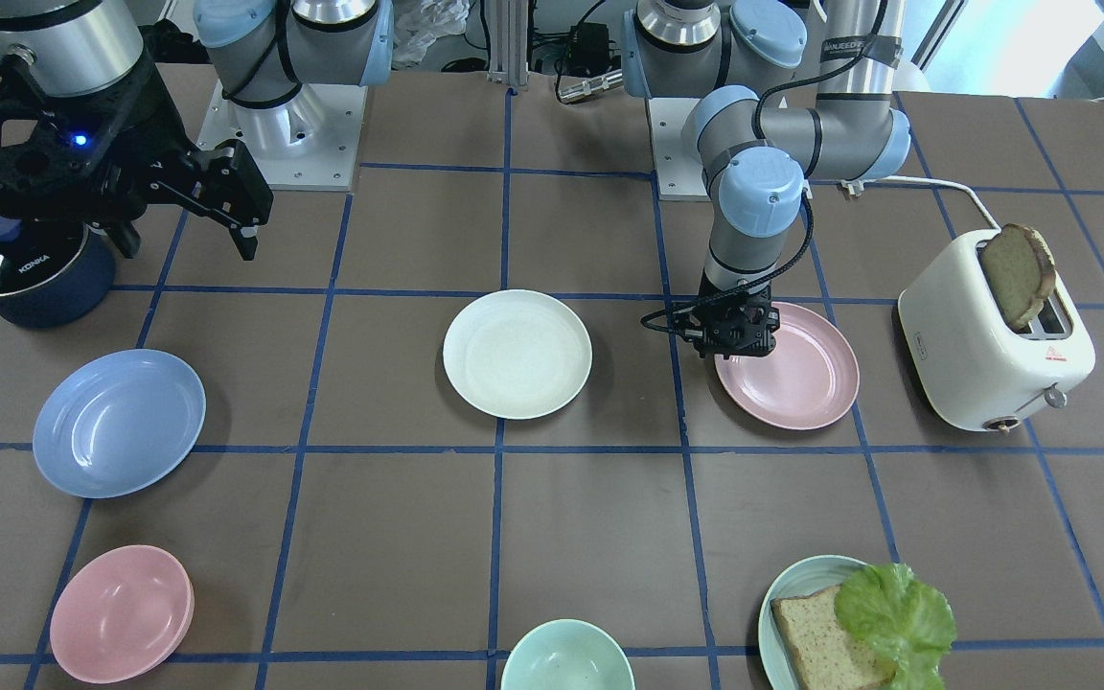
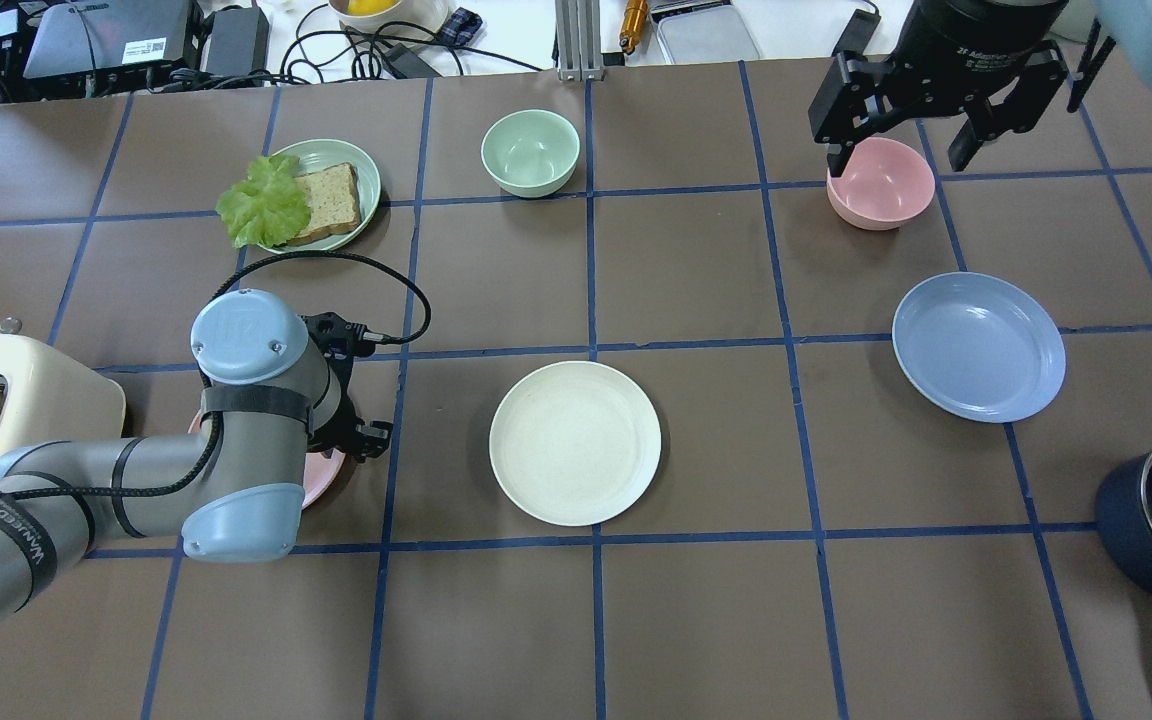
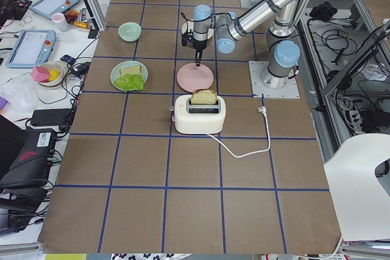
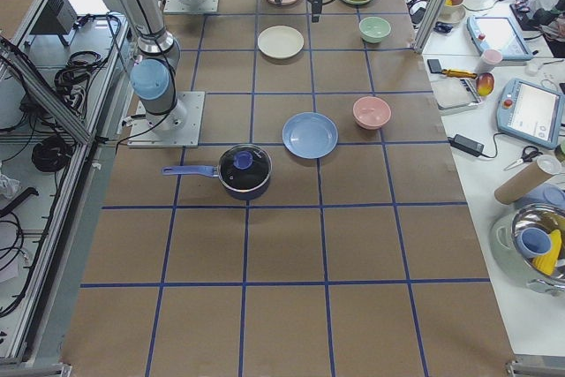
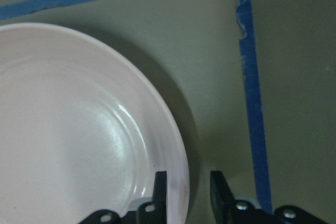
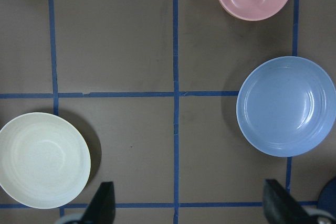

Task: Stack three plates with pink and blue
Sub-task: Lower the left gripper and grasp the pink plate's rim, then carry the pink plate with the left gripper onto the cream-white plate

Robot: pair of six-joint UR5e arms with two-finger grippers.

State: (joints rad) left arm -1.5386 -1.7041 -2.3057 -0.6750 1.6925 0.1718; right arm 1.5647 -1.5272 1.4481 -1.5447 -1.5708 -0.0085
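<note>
The pink plate is far wider than my open fingers, so my left gripper should grip it by its thin raised rim (image 5: 181, 182) next.
The pale pink plate (image 1: 801, 369) lies beside the toaster. My left gripper (image 1: 734, 347) is down at its rim. In the left wrist view the left gripper (image 5: 189, 187) has one finger inside the pink plate (image 5: 79, 129) and one outside, with a gap left, so it is open. The cream plate (image 1: 517, 353) lies at the table's middle. The blue plate (image 1: 119, 422) lies on the robot's right side. My right gripper (image 2: 901, 160) hangs high, wide open and empty, and its wrist view shows the cream plate (image 6: 42, 159) and the blue plate (image 6: 286, 106).
A pink bowl (image 2: 880, 182) and a teal bowl (image 2: 530, 150) sit on the far side. A teal plate (image 2: 361, 165) holds bread and lettuce. A white toaster (image 1: 983, 355) with bread stands beside the pink plate. A dark pot (image 1: 34, 278) stands near the blue plate.
</note>
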